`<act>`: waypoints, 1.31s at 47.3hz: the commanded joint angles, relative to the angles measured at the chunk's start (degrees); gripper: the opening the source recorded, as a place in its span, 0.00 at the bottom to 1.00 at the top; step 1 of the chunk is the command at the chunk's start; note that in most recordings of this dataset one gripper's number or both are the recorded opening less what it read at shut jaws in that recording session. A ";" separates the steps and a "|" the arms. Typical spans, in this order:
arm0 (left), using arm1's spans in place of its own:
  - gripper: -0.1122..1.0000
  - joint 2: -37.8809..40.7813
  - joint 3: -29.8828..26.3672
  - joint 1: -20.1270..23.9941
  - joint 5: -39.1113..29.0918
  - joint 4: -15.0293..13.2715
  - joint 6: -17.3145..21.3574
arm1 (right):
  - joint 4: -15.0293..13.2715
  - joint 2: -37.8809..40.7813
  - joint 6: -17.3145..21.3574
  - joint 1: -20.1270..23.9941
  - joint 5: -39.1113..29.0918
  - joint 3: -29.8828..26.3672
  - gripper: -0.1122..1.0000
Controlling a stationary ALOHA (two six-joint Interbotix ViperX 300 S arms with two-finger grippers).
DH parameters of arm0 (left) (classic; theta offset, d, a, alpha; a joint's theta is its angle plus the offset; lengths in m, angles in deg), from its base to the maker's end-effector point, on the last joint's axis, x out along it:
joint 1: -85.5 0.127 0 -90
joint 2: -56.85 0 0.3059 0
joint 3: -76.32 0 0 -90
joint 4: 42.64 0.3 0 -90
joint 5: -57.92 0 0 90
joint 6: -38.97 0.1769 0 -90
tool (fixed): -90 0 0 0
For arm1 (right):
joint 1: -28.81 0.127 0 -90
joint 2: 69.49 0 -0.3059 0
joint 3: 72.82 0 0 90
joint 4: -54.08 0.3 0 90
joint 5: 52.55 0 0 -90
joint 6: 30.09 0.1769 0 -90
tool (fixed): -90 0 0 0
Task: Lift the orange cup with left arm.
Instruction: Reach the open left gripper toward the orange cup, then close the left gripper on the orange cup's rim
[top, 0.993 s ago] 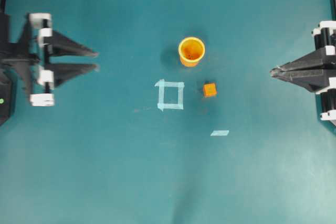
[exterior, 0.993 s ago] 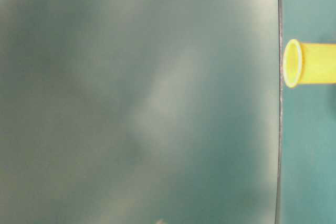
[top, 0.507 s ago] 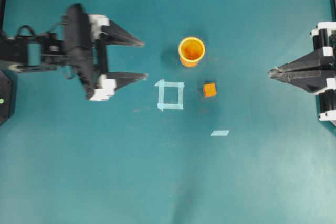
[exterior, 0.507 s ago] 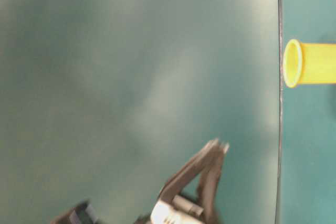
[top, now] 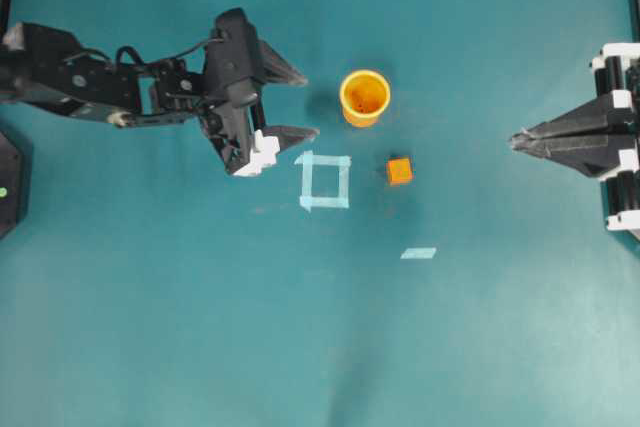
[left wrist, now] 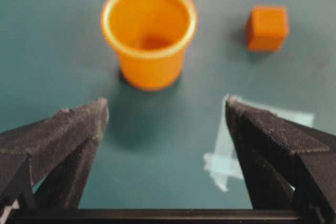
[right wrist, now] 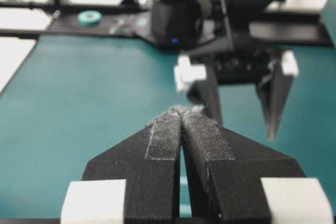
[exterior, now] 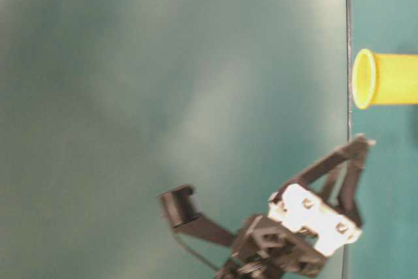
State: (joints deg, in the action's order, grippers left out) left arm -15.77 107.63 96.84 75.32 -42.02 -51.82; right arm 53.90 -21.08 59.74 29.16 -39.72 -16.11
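Observation:
Next, my left gripper grabs the orange cup by its round body just below the cup's rim (top: 364,111) (left wrist: 150,65) to lift it.
The orange cup (top: 365,97) stands upright on the teal table, empty and untouched. My left gripper (top: 310,105) is open wide just left of it, one fingertip a little behind the cup's line and one in front. In the left wrist view the cup (left wrist: 149,30) sits ahead of the gripper (left wrist: 167,106), beyond the fingertips and not between them. The table-level view shows the cup (exterior: 385,80) apart from the left arm's fingers (exterior: 326,164). My right gripper (top: 517,139) rests shut at the right edge, its pads pressed together (right wrist: 184,111).
A small orange cube (top: 400,171) lies in front and right of the cup. A pale tape square (top: 325,181) is marked on the table beside the left gripper's nearer finger. A short tape strip (top: 419,253) lies further forward.
The left arm has swung out from the left edge toward the cup, and its jaws have spread from partly open to wide open. Cup, cube and right arm have not moved.

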 commanded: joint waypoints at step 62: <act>0.88 15.91 -17.05 0.35 1.41 0.00 -0.09 | -0.09 0.35 -0.18 0.09 0.18 -1.85 0.10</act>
State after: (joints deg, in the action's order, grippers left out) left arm 1.02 92.16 97.02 76.20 -42.11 -52.00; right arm 53.82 -20.91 59.56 29.16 -39.72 -16.20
